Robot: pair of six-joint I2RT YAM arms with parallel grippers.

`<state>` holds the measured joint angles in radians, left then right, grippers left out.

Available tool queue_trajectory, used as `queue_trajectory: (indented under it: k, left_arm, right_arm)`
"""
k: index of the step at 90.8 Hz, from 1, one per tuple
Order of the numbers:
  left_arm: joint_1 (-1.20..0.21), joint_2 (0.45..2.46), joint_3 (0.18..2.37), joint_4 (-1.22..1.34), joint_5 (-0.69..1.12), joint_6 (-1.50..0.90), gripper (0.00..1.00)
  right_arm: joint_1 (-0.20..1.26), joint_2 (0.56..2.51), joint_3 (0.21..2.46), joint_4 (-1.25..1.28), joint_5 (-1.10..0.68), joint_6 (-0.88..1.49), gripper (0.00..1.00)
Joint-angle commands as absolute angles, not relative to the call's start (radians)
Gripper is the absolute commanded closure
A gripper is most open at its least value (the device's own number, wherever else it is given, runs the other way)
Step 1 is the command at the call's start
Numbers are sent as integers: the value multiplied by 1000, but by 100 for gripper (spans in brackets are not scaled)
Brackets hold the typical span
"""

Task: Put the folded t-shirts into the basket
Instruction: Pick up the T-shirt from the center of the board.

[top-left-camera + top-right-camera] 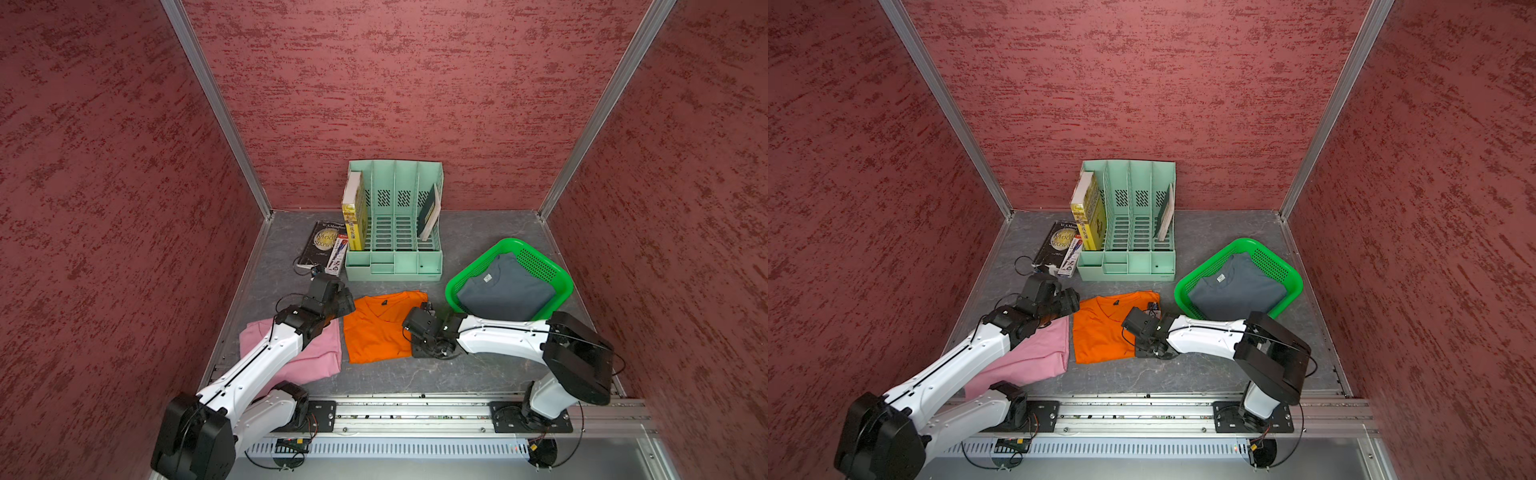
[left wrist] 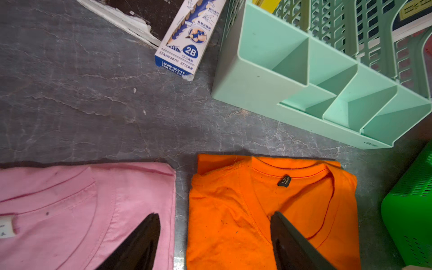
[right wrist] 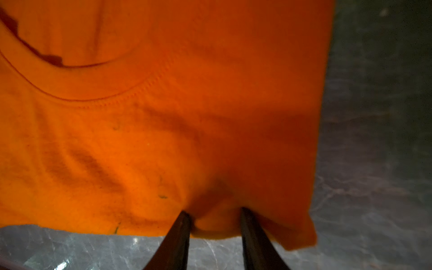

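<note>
My left gripper grabs the orange t-shirt's collar-side corner beside the pink t-shirt next, opposite my right gripper, to lay the shirt folded into the basket.
The orange t-shirt lies flat mid-table, with the pink t-shirt to its left, partly under my left arm. The grey-blue t-shirt lies inside the green basket at the right. My left gripper hangs open above the gap between pink and orange cloth. At the orange shirt's near right corner, my right gripper pinches a bunched fold of orange cloth between its fingers.
A mint-green file organizer holding books stands behind the shirts. A dark book and a pencil box lie to its left. Red walls close in three sides. The basket's corner sits next to the orange shirt.
</note>
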<state>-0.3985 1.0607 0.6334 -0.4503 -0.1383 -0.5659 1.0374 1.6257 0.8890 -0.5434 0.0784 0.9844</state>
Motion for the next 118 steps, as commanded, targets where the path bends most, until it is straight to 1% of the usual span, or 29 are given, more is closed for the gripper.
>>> queue_trajectory:
  k: [1,9,19,23,31,38,46,54,64,71,79,85,92,105,107,110,117,118]
  left_arm:
    - [-413,1095,627,-408,-123,-539,21]
    - [-445,1104,608,-383,-127,-544,21]
    - [-502,1113,587,-364,-140,-558,21]
    - [-526,1120,578,-359,-144,-558,21]
    - [-579,1136,558,-342,-130,-560,21]
    - [-609,1150,516,-291,-54,-570,21]
    - [-617,1166,455,-229,20,-605,21]
    - [-616,1189,423,-207,16,-643,21]
    - [-614,1229,417,-180,13,-660,20]
    - [-615,1261,420,-138,20,-656,19]
    - [-600,1307,424,-79,86,-647,21]
    - [-588,1350,425,-36,132,-647,26]
    - [-585,1391,428,-9,162,-649,38]
    - [-587,1427,444,-9,177,-647,57]
    - [-587,1425,446,-13,176,-647,64]
    - [-588,1420,448,-21,174,-645,71]
    - [-592,1389,449,-48,160,-638,99]
    - [-594,1383,450,-54,158,-636,100]
  right_arm:
    - [1036,1588,834,-740,202,1052,64]
    - [1016,1535,801,-822,237,1048,63]
    - [962,1481,788,-856,244,1000,62]
    - [960,1464,815,-866,243,958,61]
    - [961,1432,893,-842,171,842,55]
    - [960,1419,971,-863,170,814,51]
    - [949,1424,1068,-926,191,788,50]
    - [924,1437,1133,-944,170,756,49]
    - [887,1451,1185,-929,137,730,49]
    - [854,1495,1215,-921,125,719,49]
    - [796,1526,1229,-882,71,680,46]
    - [745,1544,1223,-809,-23,623,45]
    - [702,1574,1223,-756,-111,594,46]
    - [696,1650,1253,-777,-129,578,45]
    - [696,1659,1254,-779,-127,577,46]
    - [696,1673,1259,-784,-125,573,46]
    - [696,1710,1285,-815,-116,550,45]
    - [696,1716,1290,-818,-114,546,45]
